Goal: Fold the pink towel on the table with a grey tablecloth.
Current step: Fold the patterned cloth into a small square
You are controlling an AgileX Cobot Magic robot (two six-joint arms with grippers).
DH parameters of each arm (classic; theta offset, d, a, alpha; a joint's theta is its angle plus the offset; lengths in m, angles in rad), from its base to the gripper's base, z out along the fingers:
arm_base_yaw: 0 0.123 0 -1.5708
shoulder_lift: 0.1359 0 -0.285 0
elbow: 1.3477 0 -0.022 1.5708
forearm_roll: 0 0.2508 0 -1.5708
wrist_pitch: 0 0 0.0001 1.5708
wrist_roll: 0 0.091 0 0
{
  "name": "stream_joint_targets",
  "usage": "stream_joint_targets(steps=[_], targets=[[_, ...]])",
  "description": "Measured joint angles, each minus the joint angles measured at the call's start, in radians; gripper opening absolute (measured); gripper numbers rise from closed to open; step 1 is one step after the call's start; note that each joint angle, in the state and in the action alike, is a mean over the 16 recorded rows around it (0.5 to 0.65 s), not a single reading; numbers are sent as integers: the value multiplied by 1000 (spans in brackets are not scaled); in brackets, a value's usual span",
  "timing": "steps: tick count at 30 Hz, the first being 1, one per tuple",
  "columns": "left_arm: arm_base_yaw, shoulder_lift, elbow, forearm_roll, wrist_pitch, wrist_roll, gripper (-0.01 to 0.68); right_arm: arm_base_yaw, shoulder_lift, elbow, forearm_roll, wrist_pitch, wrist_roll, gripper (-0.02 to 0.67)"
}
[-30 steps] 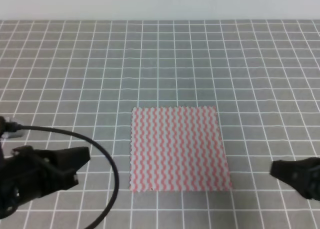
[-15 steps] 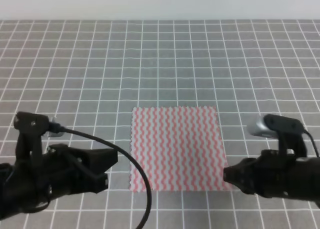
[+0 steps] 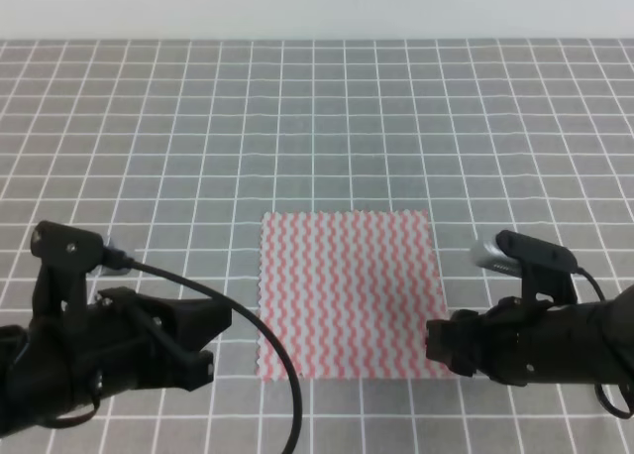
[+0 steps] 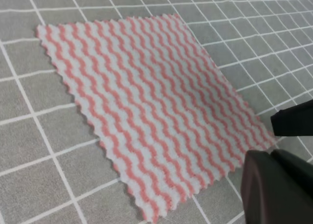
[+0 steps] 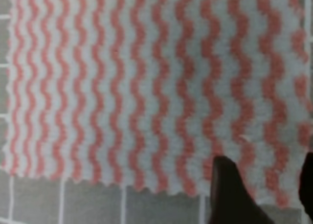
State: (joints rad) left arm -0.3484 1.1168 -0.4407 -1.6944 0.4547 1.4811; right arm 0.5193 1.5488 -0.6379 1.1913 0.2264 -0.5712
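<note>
Next, my left gripper pinches the towel (image 3: pixel 347 290) by its near corner (image 3: pixel 265 371), since the towel lies flat and slack across the table.
The pink towel (image 3: pixel 347 290) lies flat and unfolded on the table with a grey tablecloth (image 3: pixel 317 127). My left gripper (image 3: pixel 210 337) is open and empty, raised well above the cloth just left of the towel's near left corner, apart from it. In the left wrist view the towel (image 4: pixel 146 101) lies spread ahead of the dark fingers (image 4: pixel 274 185). My right gripper (image 3: pixel 438 345) is open at the towel's near right corner. In the right wrist view its fingertips (image 5: pixel 227 192) stand over the towel's (image 5: pixel 137 87) near edge; whether they touch it I cannot tell.
The grey gridded tablecloth (image 4: pixel 29 136) runs on all sides of the towel and shows below its edge in the right wrist view (image 5: pixel 88 204). A black cable (image 3: pixel 267 345) loops from the left arm close to the towel's near left corner. A pale wall lies behind the table.
Both arms have come in from the near corners toward the towel. The right gripper moved left to the near right corner. The towel has not moved.
</note>
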Motion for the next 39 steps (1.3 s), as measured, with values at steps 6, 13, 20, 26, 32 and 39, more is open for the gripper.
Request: stream_joint_targets(steps=[6, 13, 20, 26, 32, 39], targets=[[0, 0, 0, 5, 1, 0, -2, -1, 35, -1, 5, -18, 18, 295], [0, -1, 0, 7, 3, 0, -2, -2, 60, -2, 15, -21, 19, 292], [0, -1, 0, 8, 6, 0, -2, -2, 73, -6, 24, -15, 17, 260], [-1, -3, 0, 8, 7, 0, -3, -2, 74, -5, 17, 8, 15, 190], [-1, -6, 0, 9, 15, 0, -3, -4, 76, -4, 3, 22, 15, 106], [-1, -6, 0, 14, 22, 0, -2, -4, 77, -5, -14, 31, 17, 30]])
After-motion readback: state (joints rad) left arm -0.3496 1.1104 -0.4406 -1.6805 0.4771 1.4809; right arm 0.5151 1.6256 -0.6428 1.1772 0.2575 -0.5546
